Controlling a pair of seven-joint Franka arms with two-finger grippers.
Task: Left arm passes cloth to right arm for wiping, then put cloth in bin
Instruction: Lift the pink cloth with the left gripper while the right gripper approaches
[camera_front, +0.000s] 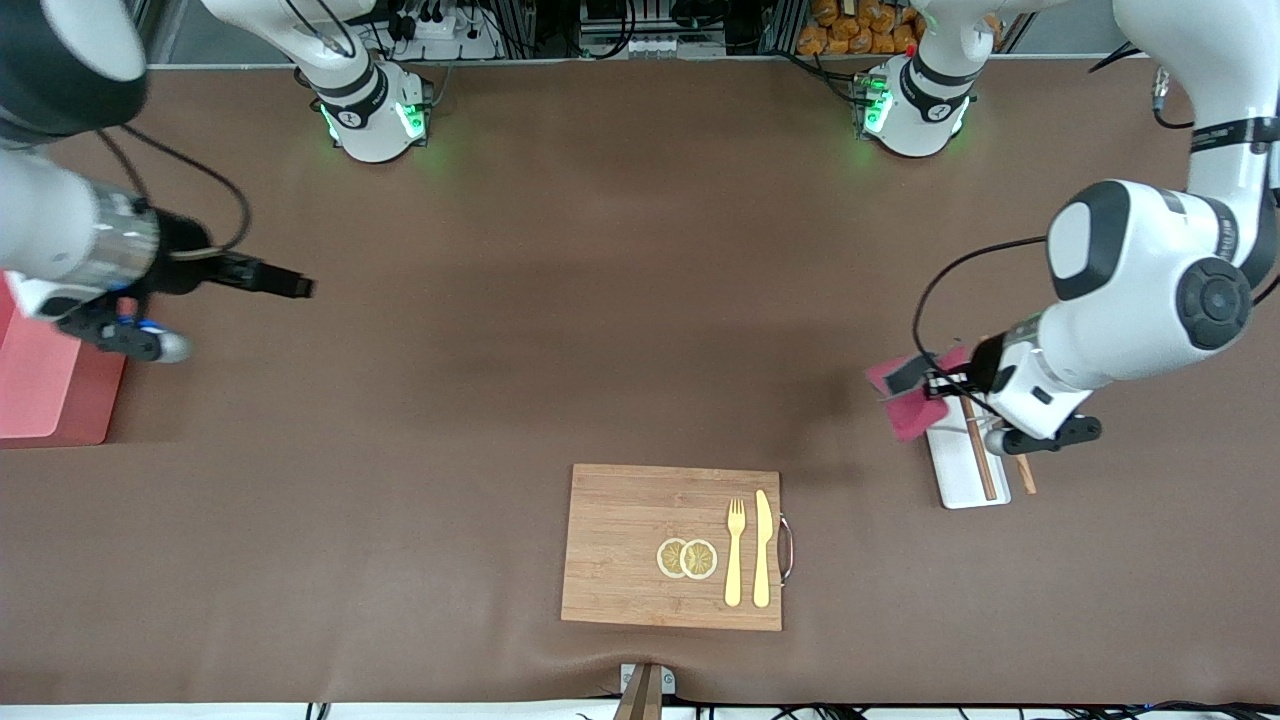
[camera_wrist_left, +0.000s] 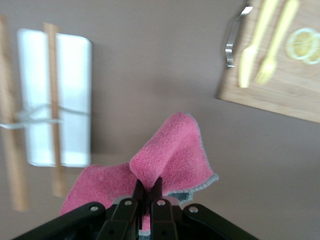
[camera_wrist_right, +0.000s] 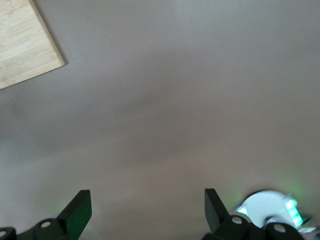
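The robot's right gripper needs to grab the cloth by its crimson fold (camera_front: 914, 413) next, so that it can wipe the table.
The crimson cloth (camera_front: 912, 408) with its grey border hangs in the air, pinched in my left gripper (camera_front: 905, 384), which is shut on it over the end of the white tray (camera_front: 965, 478) that lies farther from the front camera. In the left wrist view the cloth (camera_wrist_left: 172, 152) bunches up between the closed fingertips of the left gripper (camera_wrist_left: 148, 189). My right gripper (camera_wrist_right: 146, 205) is open and holds nothing, over bare table beside the pink bin (camera_front: 35, 385) at the right arm's end of the table; in the front view the right gripper (camera_front: 285, 283) points toward the table's middle.
Wooden chopsticks (camera_front: 982, 455) lie across the white tray. A wooden cutting board (camera_front: 640, 545) near the front edge carries two lemon slices (camera_front: 687, 558), a yellow fork (camera_front: 735, 550) and a yellow knife (camera_front: 762, 548). Brown table mat (camera_front: 600, 330) spans the middle.
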